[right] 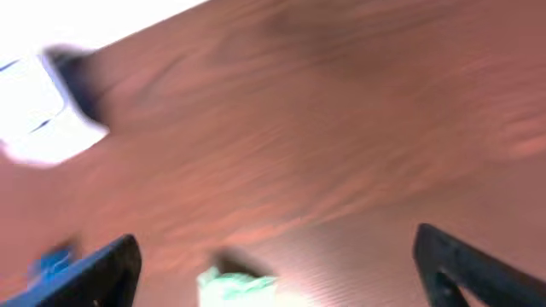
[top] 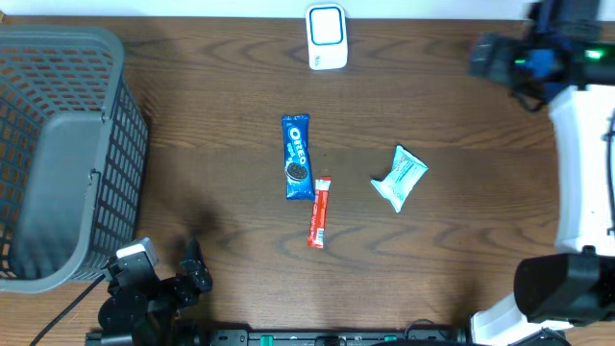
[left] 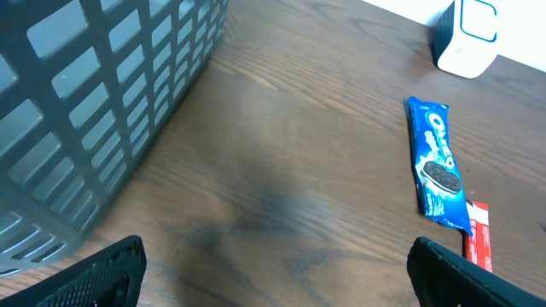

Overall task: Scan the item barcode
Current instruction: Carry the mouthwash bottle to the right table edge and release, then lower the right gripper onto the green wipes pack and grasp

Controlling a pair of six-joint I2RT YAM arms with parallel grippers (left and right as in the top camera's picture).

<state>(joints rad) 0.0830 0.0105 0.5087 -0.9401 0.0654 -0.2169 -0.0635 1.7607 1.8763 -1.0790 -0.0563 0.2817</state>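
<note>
The robot's right gripper will next grab the crumpled pale green packet (top: pixel 400 178) (right: pixel 235 286) by its sides, so an end and a side of the packet stay free for scanning the barcode.
Three items lie mid-table: a blue Oreo pack (top: pixel 296 157) (left: pixel 437 166), a red stick packet (top: pixel 318 211) (left: pixel 478 240) just below it, and a crumpled pale green packet (top: pixel 400 178) (right: pixel 235 286) to the right. The white barcode scanner (top: pixel 327 37) (left: pixel 467 38) (right: pixel 43 111) stands at the far edge. My left gripper (top: pixel 168 279) (left: pixel 277 281) is open and empty near the front left, well short of the Oreo pack. My right gripper (top: pixel 485 56) (right: pixel 277 277) is open and empty at the far right, above and behind the green packet. The right wrist view is blurred.
A tall grey mesh basket (top: pixel 58 154) (left: pixel 85 102) fills the left side of the table. The right arm's white forearm (top: pixel 581 163) reaches along the right edge. Bare brown wood lies between the items and the scanner.
</note>
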